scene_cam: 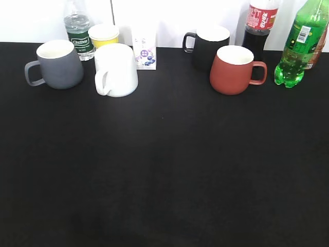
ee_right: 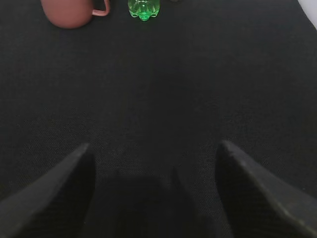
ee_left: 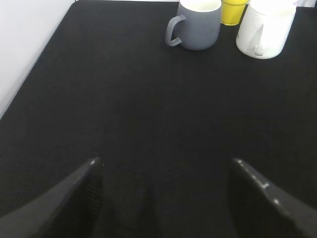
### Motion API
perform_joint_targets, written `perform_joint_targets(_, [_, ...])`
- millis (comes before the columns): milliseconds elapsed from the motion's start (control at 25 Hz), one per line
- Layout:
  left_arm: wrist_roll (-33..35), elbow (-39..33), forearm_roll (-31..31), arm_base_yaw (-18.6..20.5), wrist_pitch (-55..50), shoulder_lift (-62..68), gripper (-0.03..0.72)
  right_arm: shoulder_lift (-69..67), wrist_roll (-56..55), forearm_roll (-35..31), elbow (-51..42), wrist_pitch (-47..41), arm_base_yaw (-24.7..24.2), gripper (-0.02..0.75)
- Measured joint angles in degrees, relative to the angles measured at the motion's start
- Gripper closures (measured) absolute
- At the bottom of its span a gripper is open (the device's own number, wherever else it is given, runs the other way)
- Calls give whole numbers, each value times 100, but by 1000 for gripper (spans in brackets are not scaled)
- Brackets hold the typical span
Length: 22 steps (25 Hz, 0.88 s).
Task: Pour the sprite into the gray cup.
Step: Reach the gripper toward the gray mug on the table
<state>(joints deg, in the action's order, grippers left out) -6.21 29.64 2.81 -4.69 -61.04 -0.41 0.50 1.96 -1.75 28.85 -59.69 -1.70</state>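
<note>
The water bottle and white mug crowd the gray cup's body, but its handle (scene_cam: 29, 75) sticks out over empty table, so my left gripper needs to grab the cup there next.
The sprite (scene_cam: 300, 43), a translucent green bottle with a barcode patch, stands upright at the far right of the black table; its base shows in the right wrist view (ee_right: 143, 8). The gray cup (scene_cam: 57, 64) stands at the far left, handle to the left, and shows in the left wrist view (ee_left: 196, 25). My left gripper (ee_left: 163, 163) is open and empty over bare table, well short of the gray cup. My right gripper (ee_right: 153, 148) is open and empty, well short of the sprite. Neither gripper shows in the exterior view.
A white mug (scene_cam: 116, 70), a yellow cup (scene_cam: 104, 35), a water bottle (scene_cam: 77, 28) and a small carton (scene_cam: 144, 53) stand near the gray cup. A black mug (scene_cam: 209, 45), a red-brown mug (scene_cam: 234, 69) and a cola bottle (scene_cam: 260, 25) stand near the sprite.
</note>
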Motion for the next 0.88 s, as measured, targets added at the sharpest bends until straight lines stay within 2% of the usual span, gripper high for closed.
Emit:
perform_joint_targets(280, [0,0,0,0,0,0,104,0,0,0,0,0,0,164])
perform_joint_targets(360, [0,113,-32,0,394,0,145,0,0,0,0,0,0,164])
perform_joint_targets(480, [0,89,275,0,2587,610,214,0,0,0,0,0,0,164])
perform_joint_targets(560, [0,-355,529,0,4396,1583,226,0,0,0,0,0,0,164])
perform_joint_targets(640, [0,-978,613,0,6670,2948,246,0,0,0,0,0,0,164])
perform_joint_targets(680, [0,-1149,601,0,7481,3828,261,0,0,0,0,0,0,164])
perform_joint_targets(800, [0,-1187,494,0,9607,6536,279,0,0,0,0,0,0,164])
perform_joint_targets(880, [0,-1161,2,16,10880,8088,280,0,0,0,0,0,0,164])
